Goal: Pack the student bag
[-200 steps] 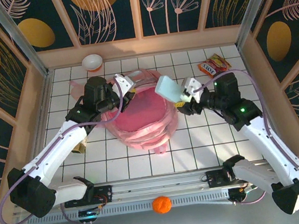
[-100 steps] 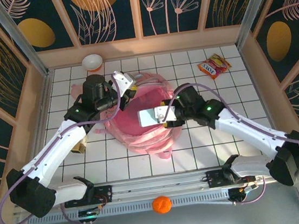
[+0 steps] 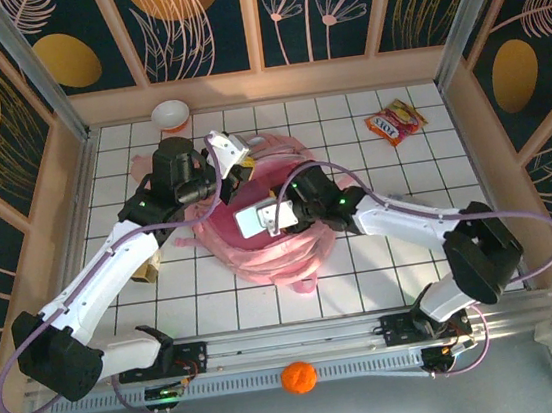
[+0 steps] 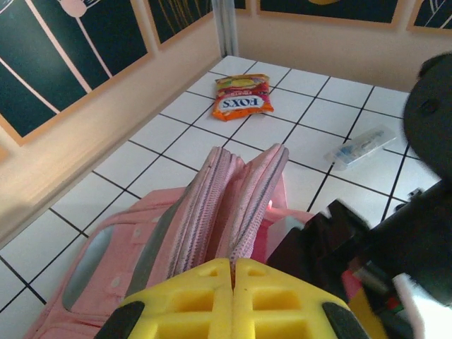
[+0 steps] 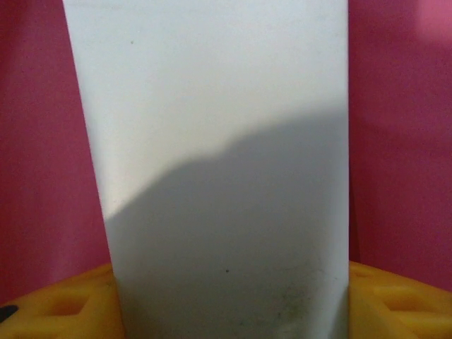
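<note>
The pale flat box (image 3: pixel 254 219) has pink lining on both sides and would drop in the middle of the bag, short of the bag's far rim, if I opened now, so my right gripper should move the box about 7 cm outward and about 2 cm down first, then let go.
The student bag (image 3: pixel 260 244) is a pink backpack lying mid-table with its mouth open upward. My left gripper (image 3: pixel 239 173) is at the bag's far rim, and in the left wrist view its yellow fingers (image 4: pixel 191 300) are shut on the bag's pink zipper edge (image 4: pixel 244 198), lifting it. My right gripper (image 3: pixel 282 212) reaches over the opening from the right, shut on a pale flat box (image 3: pixel 254 219). In the right wrist view the box (image 5: pixel 219 155) stands between the yellow fingers (image 5: pixel 406 304), with the bag's pink lining (image 5: pixel 399 106) on both sides.
A white bowl (image 3: pixel 170 114) sits at the back left and a red snack packet (image 3: pixel 394 121) at the back right. A clear plastic packet (image 4: pixel 360 146) lies beyond the bag. An orange ball (image 3: pixel 298 377) rests on the front rail. Wooden walls enclose the table.
My right arm swung left and down, carrying the pale box from above the bag's right side into its open mouth. My left gripper kept its hold on the rim.
</note>
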Motion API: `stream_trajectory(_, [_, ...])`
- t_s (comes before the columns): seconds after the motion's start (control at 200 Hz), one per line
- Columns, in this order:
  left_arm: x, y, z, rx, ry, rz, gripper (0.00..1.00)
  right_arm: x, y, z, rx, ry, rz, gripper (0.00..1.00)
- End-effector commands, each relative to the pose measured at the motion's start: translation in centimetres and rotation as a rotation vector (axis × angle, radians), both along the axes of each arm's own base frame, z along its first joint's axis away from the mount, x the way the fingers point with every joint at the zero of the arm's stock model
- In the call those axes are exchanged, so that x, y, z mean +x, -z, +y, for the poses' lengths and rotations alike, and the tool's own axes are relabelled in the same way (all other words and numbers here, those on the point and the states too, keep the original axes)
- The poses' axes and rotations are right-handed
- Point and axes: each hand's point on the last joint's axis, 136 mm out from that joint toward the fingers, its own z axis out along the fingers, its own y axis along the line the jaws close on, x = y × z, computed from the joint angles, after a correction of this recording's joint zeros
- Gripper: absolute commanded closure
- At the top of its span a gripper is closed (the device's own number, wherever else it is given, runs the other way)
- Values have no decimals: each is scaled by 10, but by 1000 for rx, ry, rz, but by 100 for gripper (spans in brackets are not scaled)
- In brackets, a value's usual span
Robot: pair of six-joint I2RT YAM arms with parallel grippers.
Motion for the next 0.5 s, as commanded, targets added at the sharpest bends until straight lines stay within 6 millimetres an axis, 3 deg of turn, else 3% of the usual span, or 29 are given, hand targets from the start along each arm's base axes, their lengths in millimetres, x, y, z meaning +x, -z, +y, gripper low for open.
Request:
stream_trajectory(0.0, [-8,-84,-8,-169,55,-202,100,18,-17,24,80,-16,-114,76])
stream_trajectory(0.21, [-12,-88,-8,-192,71,-219,100,47,-6,40,162,68,-166,73])
stream_trajectory(0.335, [-12,-92,-9,-203,74,-230,100,62,-10,47,234,118,-202,71])
stream_trajectory(0.495, [-13,-92,-9,-206,82,-229,100,71,-6,53,256,131,-218,67])
